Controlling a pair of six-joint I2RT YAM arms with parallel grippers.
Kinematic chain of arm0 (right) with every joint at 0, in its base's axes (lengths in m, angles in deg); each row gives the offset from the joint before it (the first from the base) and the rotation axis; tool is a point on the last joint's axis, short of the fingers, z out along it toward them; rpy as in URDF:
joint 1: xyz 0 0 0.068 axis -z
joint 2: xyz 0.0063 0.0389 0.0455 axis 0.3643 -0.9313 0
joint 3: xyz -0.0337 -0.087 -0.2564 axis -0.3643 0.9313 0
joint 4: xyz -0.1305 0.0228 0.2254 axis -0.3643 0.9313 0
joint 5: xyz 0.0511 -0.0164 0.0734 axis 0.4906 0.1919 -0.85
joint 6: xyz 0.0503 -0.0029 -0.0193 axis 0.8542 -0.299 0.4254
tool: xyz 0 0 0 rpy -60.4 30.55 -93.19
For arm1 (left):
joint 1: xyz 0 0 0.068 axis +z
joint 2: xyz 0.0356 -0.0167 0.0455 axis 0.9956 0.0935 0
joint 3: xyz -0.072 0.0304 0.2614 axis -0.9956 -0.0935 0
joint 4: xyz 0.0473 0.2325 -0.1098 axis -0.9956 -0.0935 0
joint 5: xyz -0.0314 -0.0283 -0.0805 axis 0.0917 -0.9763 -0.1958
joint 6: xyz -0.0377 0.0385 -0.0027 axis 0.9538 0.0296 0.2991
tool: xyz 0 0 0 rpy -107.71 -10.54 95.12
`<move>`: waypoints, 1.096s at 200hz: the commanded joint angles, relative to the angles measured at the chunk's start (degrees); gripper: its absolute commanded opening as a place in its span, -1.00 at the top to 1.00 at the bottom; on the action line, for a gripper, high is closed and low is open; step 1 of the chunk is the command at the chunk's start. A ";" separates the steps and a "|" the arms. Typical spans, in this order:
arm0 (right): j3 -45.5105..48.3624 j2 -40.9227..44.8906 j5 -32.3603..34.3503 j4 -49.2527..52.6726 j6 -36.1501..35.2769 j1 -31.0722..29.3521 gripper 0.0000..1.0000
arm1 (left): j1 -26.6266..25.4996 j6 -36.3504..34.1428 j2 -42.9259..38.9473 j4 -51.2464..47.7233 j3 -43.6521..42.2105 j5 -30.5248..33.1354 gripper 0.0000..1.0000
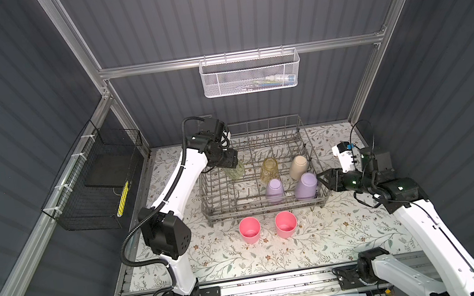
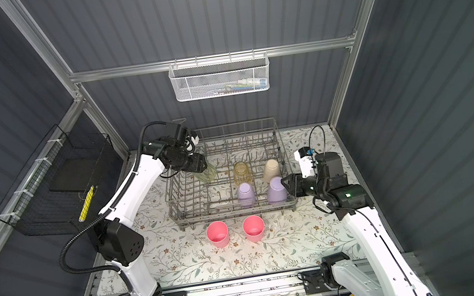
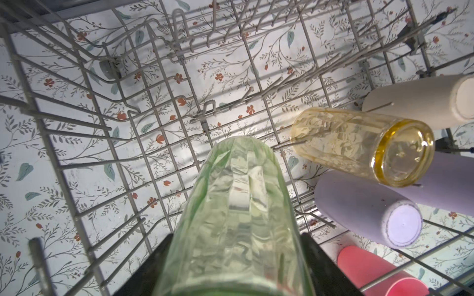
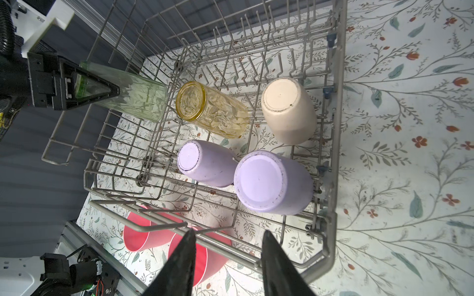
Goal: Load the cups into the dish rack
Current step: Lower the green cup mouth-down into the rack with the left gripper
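Observation:
My left gripper should stay closed for now and lower the cup about 8 cm and move it about 4 cm outward before it opens, because the green cup's rim (image 1: 237, 178) (image 3: 242, 139) is tilted above the rack's bottom wires.
The grey wire dish rack (image 1: 268, 210) (image 4: 338, 128) stands at the back of the floral mat. My left gripper (image 1: 233, 166) (image 3: 236, 238) is shut on the clear green ribbed cup (image 1: 236, 173) (image 3: 238, 179), which tilts mouth-down over the rack's left part. Bottom-up inside the rack are a yellow cup (image 1: 269, 169), a beige cup (image 1: 299, 167) and two lilac cups (image 1: 274, 190) (image 1: 306, 186). In front of the rack, two pink cups (image 1: 250, 230) (image 1: 286, 224) stand upright on the mat. My right gripper (image 1: 320, 176) (image 4: 228, 232) hangs open and empty at the rack's right front corner.
A white mesh basket (image 1: 251, 73) hangs on the back wall. A black wire basket (image 1: 93, 180) is fixed to the left wall. The floral mat (image 1: 334, 235) stretches in front of and to the right of the rack.

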 commanded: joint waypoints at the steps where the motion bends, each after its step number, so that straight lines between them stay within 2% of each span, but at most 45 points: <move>1: 0.46 -0.05 1.21 0.17 -0.65 0.21 0.12 | -1.46 -1.53 1.04 -0.77 0.82 0.11 -0.10; 80: 1.24 0.04 1.19 0.15 -1.07 0.29 0.11 | -3.41 -1.22 6.12 -0.07 1.85 1.73 -0.10; 219: 2.57 -0.47 1.02 -0.48 -1.42 0.28 0.12 | -3.41 -1.22 13.67 -0.33 5.56 5.35 -0.10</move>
